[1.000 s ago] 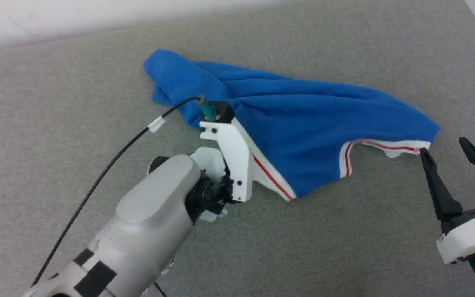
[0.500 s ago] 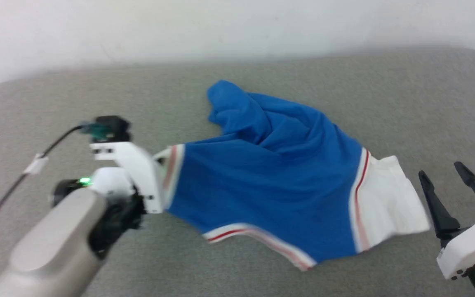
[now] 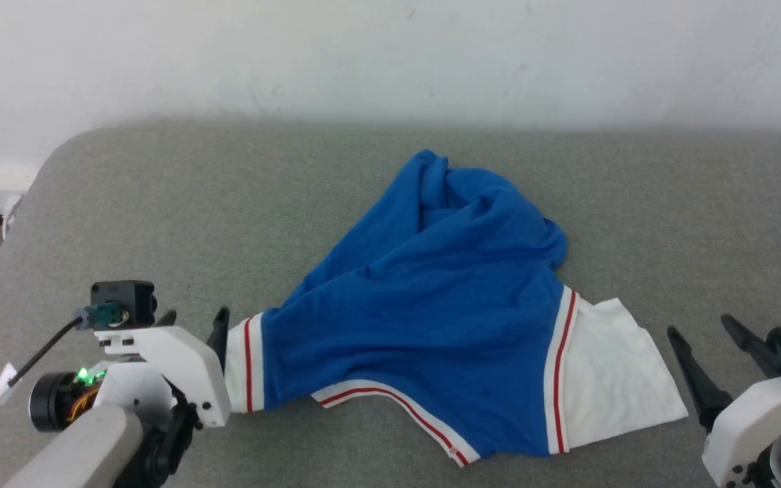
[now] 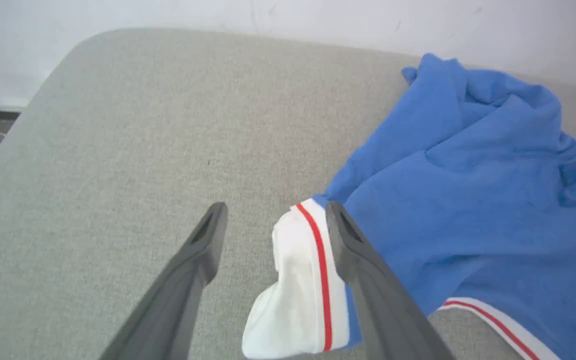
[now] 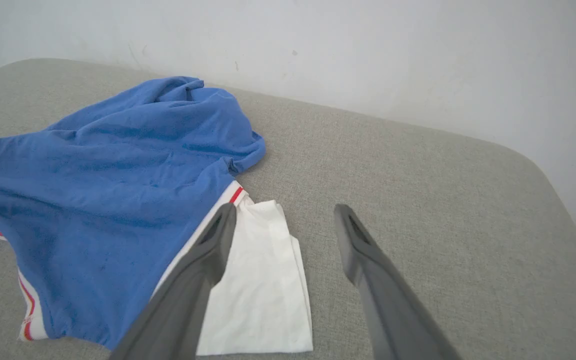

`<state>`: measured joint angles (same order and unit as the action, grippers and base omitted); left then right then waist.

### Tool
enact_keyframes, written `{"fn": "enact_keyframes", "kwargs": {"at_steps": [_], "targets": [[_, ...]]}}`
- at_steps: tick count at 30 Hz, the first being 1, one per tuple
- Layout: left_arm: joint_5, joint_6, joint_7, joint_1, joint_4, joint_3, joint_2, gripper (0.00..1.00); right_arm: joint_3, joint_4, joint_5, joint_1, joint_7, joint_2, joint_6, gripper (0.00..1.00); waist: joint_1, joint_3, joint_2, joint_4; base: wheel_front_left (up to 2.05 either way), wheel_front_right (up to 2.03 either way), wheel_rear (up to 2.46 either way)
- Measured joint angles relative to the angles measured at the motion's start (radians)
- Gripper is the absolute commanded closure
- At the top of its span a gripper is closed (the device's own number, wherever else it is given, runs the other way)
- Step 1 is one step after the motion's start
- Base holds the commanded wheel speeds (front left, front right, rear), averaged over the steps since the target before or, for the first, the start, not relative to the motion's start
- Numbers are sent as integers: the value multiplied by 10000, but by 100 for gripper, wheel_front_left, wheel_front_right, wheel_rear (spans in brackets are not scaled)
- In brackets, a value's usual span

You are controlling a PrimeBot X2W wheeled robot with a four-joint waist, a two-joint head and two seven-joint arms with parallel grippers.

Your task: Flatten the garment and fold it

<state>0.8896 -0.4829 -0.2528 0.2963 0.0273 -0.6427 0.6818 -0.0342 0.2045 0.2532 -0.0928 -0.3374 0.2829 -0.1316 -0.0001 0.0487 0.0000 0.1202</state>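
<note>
The white sleeve is lying flat and loose on the tabletop. So my right gripper will next grab the garment by the sleeve's open outer edge.
The garment, a bright blue jersey, lies on the grey table with its body crumpled toward the wall. Its right white sleeve lies flat; its left white sleeve is bunched. No print shows. My left gripper is open at the left sleeve's edge. In the left wrist view the left sleeve lies between the spread fingers of my left gripper, against the right one. My right gripper stands open just right of the right sleeve; my right gripper has its left finger over the right sleeve.
The grey cloth-covered table has rounded corners and ends at a white wall. Its left edge drops to the floor. A black cable runs off my left wrist.
The head camera has swung, shifting the whole picture. My left gripper has dragged the left sleeve out to the left and opened. The jersey now lies wider, both sleeves showing.
</note>
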Motion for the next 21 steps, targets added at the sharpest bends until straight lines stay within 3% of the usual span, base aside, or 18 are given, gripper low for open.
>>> {"fn": "enact_keyframes", "kwargs": {"at_steps": [5,10,14,21], "targets": [[-1014,522,2230,1,311,123,-142,0,-52,-155,203,-288,-1216,104,0,0,0,-115,0,207,0,0,0],[-2086,500,4334,-245,401,249,-96,0,-512,-405,182,-332,-2807,387,0,0,0,-235,0,452,0,0,0],[-2838,412,4865,-732,738,107,12,0,-623,-731,370,-174,-4454,443,2,0,1,-260,0,657,0,0,0],[-2959,345,5087,-1299,995,600,-625,0,-798,-1590,489,550,-5547,585,2,0,1,-188,0,1158,0,0,0]]}}
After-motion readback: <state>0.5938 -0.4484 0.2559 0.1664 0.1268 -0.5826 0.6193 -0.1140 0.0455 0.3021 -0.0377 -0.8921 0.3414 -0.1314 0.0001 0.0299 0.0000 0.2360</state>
